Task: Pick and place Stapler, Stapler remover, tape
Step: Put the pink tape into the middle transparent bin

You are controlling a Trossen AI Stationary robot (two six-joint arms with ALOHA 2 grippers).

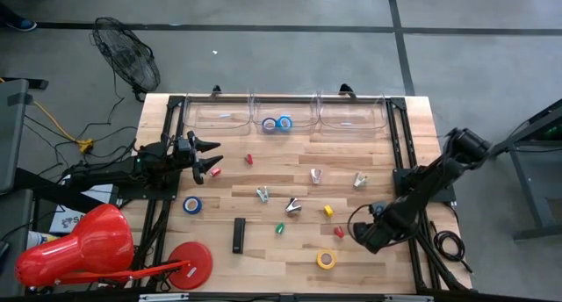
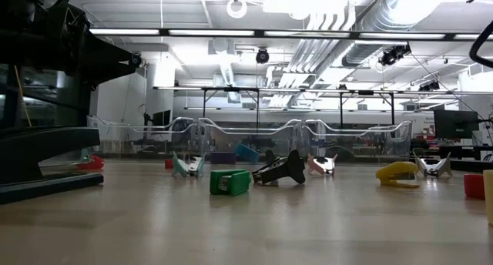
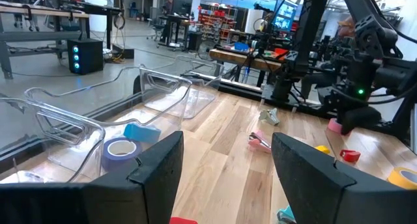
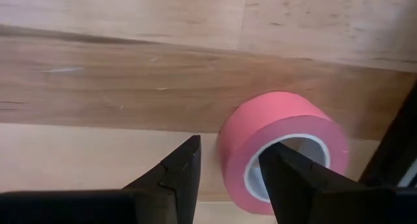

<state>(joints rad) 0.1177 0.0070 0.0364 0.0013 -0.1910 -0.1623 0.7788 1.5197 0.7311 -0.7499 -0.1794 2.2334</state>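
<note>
My right gripper's fingers straddle the pink tape roll's near side, one in its centre hole, so it is time to close, which would catch it.
A pink tape roll [image 4: 287, 120] lies on the wooden table near its right edge. My right gripper [image 4: 228, 162] points down over it, open, with one finger outside the roll's near wall and the other over its centre hole. In the high view the gripper [image 1: 364, 236] hides the roll. A black stapler [image 1: 239, 234], a yellow tape roll [image 1: 326, 260], a blue tape roll [image 1: 191, 204] and several staple removers [image 1: 292, 205] lie on the table. My left gripper [image 1: 211, 154] waits open and level at the left edge. My right gripper comes at the pink roll from above, its fingers on either side of the roll's wall [image 4: 228, 142]. Whether either finger [image 4: 287, 175] touches the roll, I cannot tell.
Three clear bins [image 1: 351, 116] stand along the far edge; the middle one holds two tape rolls [image 1: 276, 123]. Small green [image 1: 279, 228], yellow [image 1: 328, 211] and red [image 1: 339, 233] items lie near my right gripper. A large red disc [image 1: 190, 262] sits at the near left.
</note>
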